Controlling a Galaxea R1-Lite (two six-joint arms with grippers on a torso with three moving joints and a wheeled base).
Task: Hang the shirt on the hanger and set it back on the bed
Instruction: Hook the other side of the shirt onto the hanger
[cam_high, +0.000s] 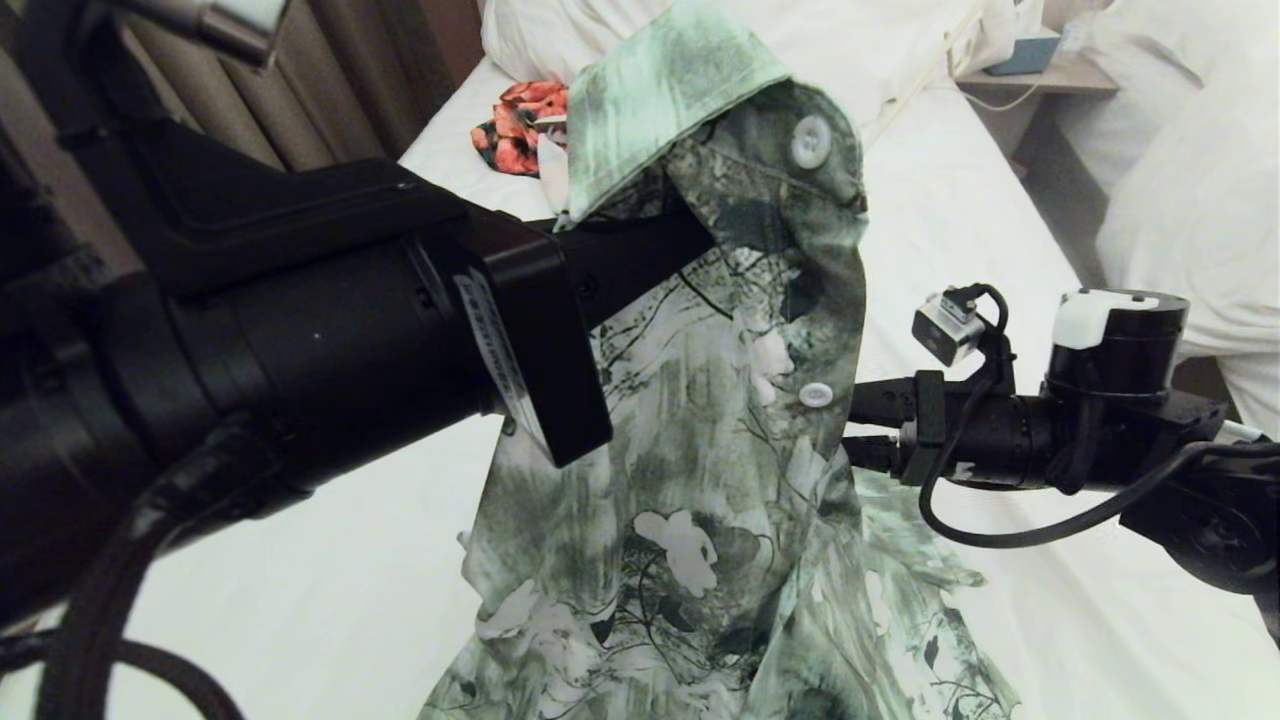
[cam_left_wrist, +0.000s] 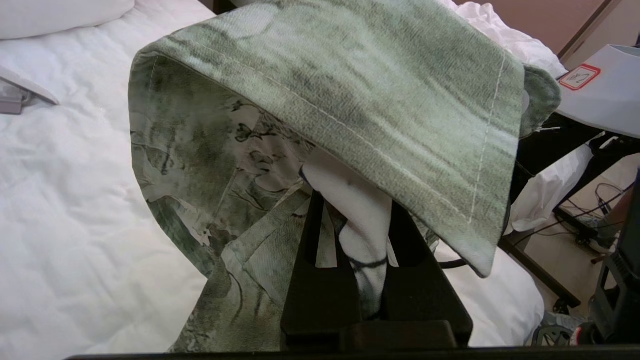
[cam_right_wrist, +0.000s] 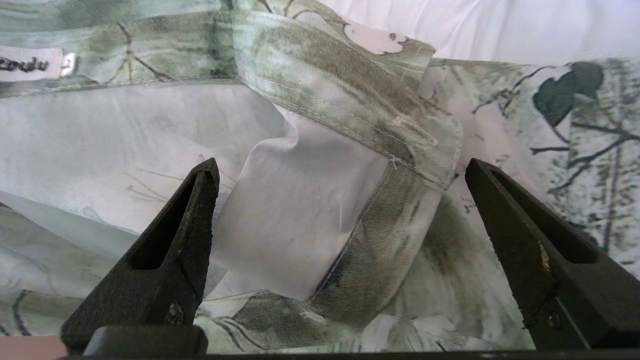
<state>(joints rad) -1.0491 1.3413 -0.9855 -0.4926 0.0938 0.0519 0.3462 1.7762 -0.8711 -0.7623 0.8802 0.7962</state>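
I should next use my right gripper to get the shirt onto the hanger, so I should grab the shirt (cam_right_wrist: 350, 90) by its collar band's buttonhole end (cam_right_wrist: 427, 144).
My left gripper (cam_left_wrist: 357, 210) is shut on a fold of the green-and-white floral shirt (cam_left_wrist: 375, 85) just under the collar. It holds the shirt (cam_high: 720, 480) up in the middle of the head view, and the hem trails down onto the white bed (cam_high: 300, 600). The collar drapes over the left fingers. My right gripper (cam_right_wrist: 340, 167) stands open, its fingers wide on either side of the shirt's (cam_right_wrist: 350, 90) collar band and front edge, gripping nothing. In the head view the right gripper (cam_high: 868, 428) reaches in from the right, its tips behind the buttoned edge. The hanger is out of view.
An orange-red floral garment (cam_high: 520, 125) lies near the pillows (cam_high: 560, 40) at the head of the bed. A bedside shelf (cam_high: 1040, 75) stands beyond the bed's right edge, with a second bed's heaped bedding (cam_high: 1200, 200) past it.
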